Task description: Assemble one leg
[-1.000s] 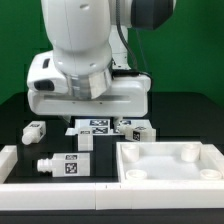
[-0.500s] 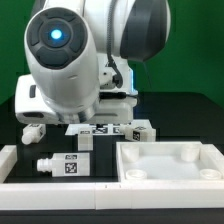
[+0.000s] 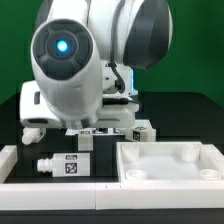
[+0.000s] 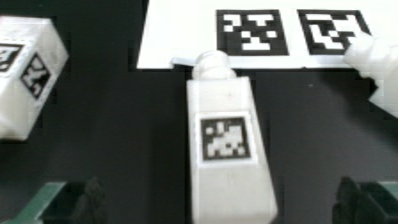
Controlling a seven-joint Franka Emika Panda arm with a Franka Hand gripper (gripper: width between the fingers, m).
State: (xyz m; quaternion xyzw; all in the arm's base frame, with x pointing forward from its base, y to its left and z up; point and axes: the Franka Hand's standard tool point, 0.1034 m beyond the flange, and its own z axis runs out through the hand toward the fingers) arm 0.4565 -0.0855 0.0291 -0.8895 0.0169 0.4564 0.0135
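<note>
Next, my gripper reaches the leg and grabs its square tagged body (image 3: pixel 85 141) (image 4: pixel 228 165), leaving the leg's round peg free to enter the white panel.
In the wrist view a white leg (image 4: pixel 222 130) with a square black-and-white tag lies on the black table, its round peg end toward the marker board (image 4: pixel 249 35). My gripper (image 4: pixel 217 205) is open and empty. Its dark fingers (image 4: pixel 71 203) stand wide on either side of the leg's near end without touching it. In the exterior view this seems to be the leg (image 3: pixel 88 140) just in front of the marker board (image 3: pixel 100 128). The arm's body (image 3: pixel 70 70) hides the gripper there.
More legs lie nearby: one at the exterior view's left (image 3: pixel 33 130), one at the right (image 3: pixel 141 131), one in front (image 3: pixel 68 164). Two also show in the wrist view (image 4: pixel 27 70) (image 4: pixel 381 80). A wide white tray-like panel (image 3: pixel 170 172) sits front right. A white raised border (image 3: pixel 14 160) runs front left.
The arm has swung round, so its round blue-lit joint now faces the exterior camera, and it has sunk a little lower over the legs. No part has moved.
</note>
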